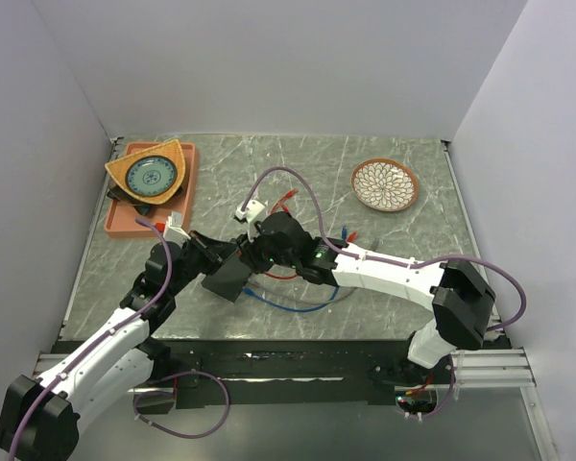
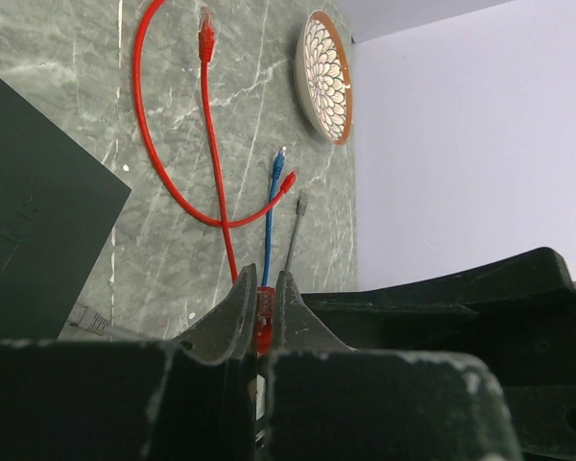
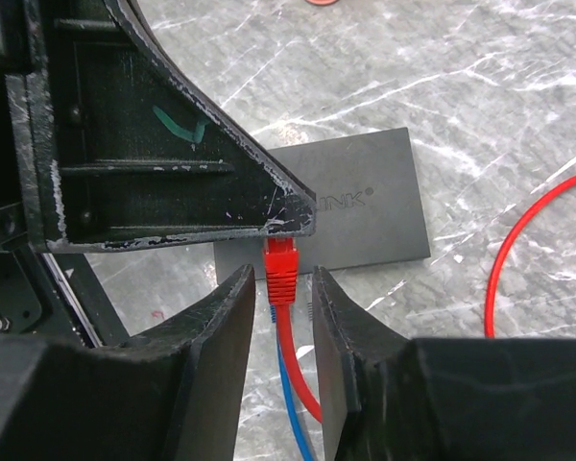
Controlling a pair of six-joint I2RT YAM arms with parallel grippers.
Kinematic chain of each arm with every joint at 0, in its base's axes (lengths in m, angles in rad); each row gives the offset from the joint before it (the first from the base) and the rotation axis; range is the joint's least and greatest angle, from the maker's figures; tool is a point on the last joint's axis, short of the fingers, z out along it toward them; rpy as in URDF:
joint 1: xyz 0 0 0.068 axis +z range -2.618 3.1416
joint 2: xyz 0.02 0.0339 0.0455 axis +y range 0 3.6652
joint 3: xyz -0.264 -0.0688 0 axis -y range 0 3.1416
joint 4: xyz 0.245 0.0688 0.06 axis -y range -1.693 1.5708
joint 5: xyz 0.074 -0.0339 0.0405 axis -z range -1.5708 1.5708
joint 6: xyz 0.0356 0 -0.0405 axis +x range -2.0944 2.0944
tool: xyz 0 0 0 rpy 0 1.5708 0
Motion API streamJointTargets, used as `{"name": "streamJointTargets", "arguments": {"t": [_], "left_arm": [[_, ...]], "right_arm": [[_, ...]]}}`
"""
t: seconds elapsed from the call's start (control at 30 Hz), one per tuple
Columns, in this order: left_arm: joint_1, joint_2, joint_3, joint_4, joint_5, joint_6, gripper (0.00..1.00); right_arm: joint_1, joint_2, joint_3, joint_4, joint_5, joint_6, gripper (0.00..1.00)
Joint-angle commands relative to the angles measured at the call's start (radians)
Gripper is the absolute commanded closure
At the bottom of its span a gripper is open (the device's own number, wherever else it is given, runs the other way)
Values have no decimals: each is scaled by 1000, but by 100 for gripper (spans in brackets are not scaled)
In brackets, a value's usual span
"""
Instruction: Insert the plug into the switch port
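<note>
I need to close my right gripper now, because its open fingers are level with the sides of the plug's ribbed boot. Closing now would hold it.
The red plug (image 3: 282,273) on a red cable (image 2: 154,144) is pinched at its tip between my left gripper's (image 2: 262,280) shut fingers (image 2: 232,312). My right gripper (image 3: 280,276) is open, its jaws standing either side of the plug's boot with a gap on both sides. The flat black switch box (image 3: 365,209) lies on the table just beyond the plug, top face up with pale lettering. Its row of ports is hidden. In the top view both grippers (image 1: 211,252) (image 1: 259,250) meet above the box (image 1: 228,279).
A blue cable (image 2: 269,206) and a grey cable (image 2: 298,226) lie beside the red one. A patterned bowl (image 1: 385,183) sits at the back right. An orange tray (image 1: 120,219) with a woven basket and a bowl stands at the back left. Walls enclose the table.
</note>
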Motion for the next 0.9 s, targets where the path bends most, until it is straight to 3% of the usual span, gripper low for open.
{"name": "streamJointTargets", "arguments": {"t": [0.0,0.07,0.17,0.3,0.5,0.6,0.7,0.87], "left_arm": [[-4,-11,45,29,22,9,99],[-4,-8,45,28,20,9,99],[-4,-5,45,35,26,7,99],[-4,2,43,35,29,6,99],[-4,0,42,35,28,16,94],[-4,-14,46,17,13,30,73],[-4,-24,60,-23,-20,53,45],[-2,-5,130,-106,-96,114,29]], "right_arm": [[3,20,37,12,-18,-12,59],[3,18,37,12,-16,-10,60],[4,7,25,31,-7,-9,73],[4,9,28,24,4,-3,100],[1,9,11,34,45,-7,100],[3,1,0,26,63,-21,100],[1,-17,-15,17,71,-44,100],[1,-59,-67,11,88,-81,100]]}}
